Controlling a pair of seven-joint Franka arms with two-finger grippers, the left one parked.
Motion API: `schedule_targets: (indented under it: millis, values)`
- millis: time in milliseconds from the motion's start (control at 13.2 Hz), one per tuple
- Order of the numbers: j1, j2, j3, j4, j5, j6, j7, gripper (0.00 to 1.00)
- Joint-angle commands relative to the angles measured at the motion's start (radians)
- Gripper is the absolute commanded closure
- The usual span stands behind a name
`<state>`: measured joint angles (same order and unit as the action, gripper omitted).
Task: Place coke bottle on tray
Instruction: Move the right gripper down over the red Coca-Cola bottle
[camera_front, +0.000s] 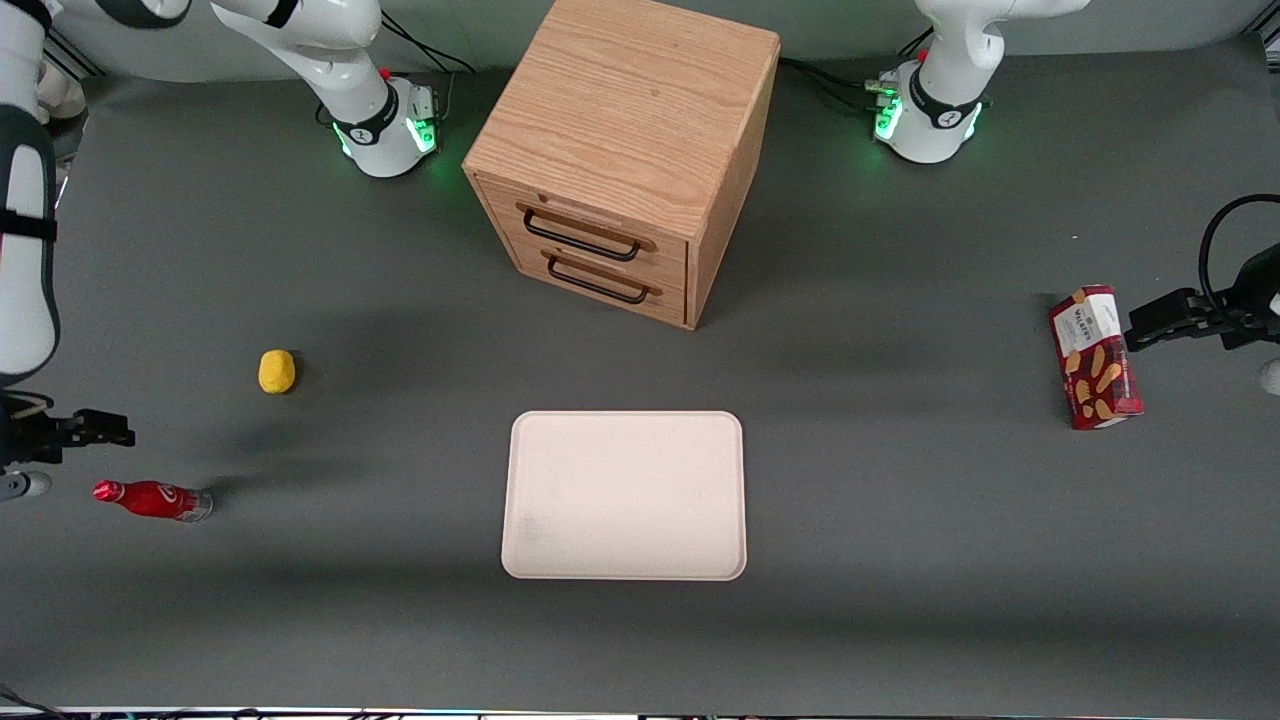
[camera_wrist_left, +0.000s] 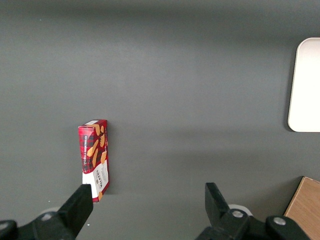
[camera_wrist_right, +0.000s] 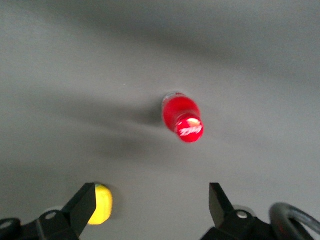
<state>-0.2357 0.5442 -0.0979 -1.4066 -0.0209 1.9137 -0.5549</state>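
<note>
I will grab the coke bottle (camera_front: 164, 500) next by its neck near the cap, so that I can put it on the tray (camera_front: 625, 495).
The coke bottle (camera_front: 152, 499) is small and red with a red cap and a silvery base. It stands on the grey table at the working arm's end, well apart from the tray. In the right wrist view the coke bottle (camera_wrist_right: 182, 117) shows from above, cap toward the camera. My gripper (camera_front: 98, 431) hovers above the table close to the bottle, slightly farther from the front camera than it. The gripper (camera_wrist_right: 152, 207) is open, its fingers wide apart with nothing between them. The cream tray (camera_front: 625, 495) lies flat and bare in the middle of the table, and an edge of the tray (camera_wrist_left: 305, 85) shows in the left wrist view.
A small yellow lump (camera_front: 277, 371) lies on the table farther from the front camera than the bottle; in the right wrist view the lump (camera_wrist_right: 102, 202) sits beside one finger. A wooden two-drawer cabinet (camera_front: 620, 150) stands farther back than the tray. A red snack box (camera_front: 1095, 355) lies toward the parked arm's end.
</note>
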Motion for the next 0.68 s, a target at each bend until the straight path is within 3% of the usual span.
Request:
schedule_targets:
  millis: [0, 605]
  values:
    - [-0.019, 0.106, -0.006, 0.113, 0.032, 0.016, -0.057, 0.00]
    - [-0.022, 0.180, -0.006, 0.113, 0.062, 0.140, -0.068, 0.00]
